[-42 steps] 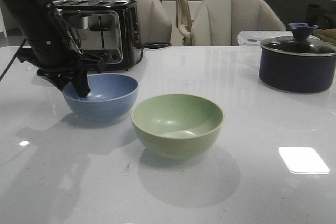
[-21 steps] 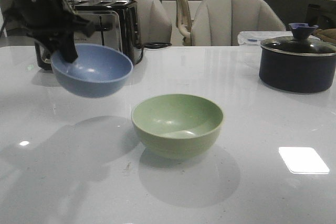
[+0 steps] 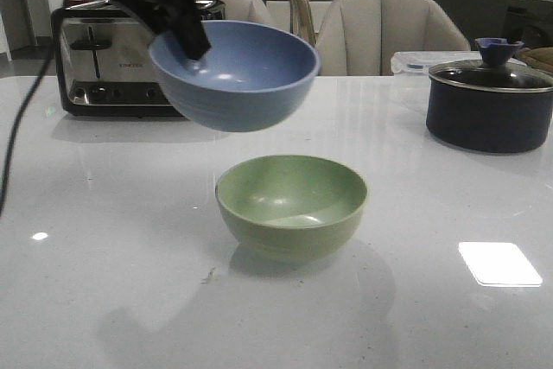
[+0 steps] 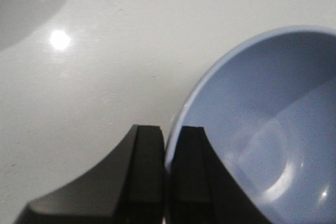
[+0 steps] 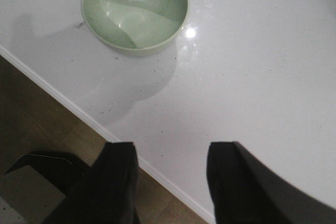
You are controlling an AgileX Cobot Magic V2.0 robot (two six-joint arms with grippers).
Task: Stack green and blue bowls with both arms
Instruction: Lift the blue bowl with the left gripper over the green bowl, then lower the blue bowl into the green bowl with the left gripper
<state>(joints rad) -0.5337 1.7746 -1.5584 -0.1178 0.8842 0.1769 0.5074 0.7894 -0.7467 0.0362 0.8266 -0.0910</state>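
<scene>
I should lower the blue bowl into the green bowl before my left gripper lets go of it, because the blue bowl's base (image 3: 226, 123) is still above the green bowl's rim (image 3: 292, 162).
My left gripper (image 3: 192, 41) is shut on the rim of the dusty blue bowl (image 3: 235, 73) and holds it in the air, above and a little left of the pale green bowl (image 3: 292, 203). The green bowl stands upright on the white table. In the left wrist view the two fingers (image 4: 148, 166) pinch the blue bowl's rim (image 4: 252, 119), one inside and one outside. My right gripper (image 5: 169, 156) is open and empty over the table's front edge, with the green bowl (image 5: 135, 10) some way ahead of it. The right arm does not show in the front view.
A black-and-steel toaster (image 3: 108, 62) stands at the back left. A dark lidded pot (image 3: 489, 103) stands at the back right, with a clear container behind it. Chairs stand behind the table. The table's front edge (image 5: 79, 109) and the floor show in the right wrist view.
My left gripper has lifted the blue bowl off the table and carried it up and to the right, toward the green bowl. The green bowl has not moved.
</scene>
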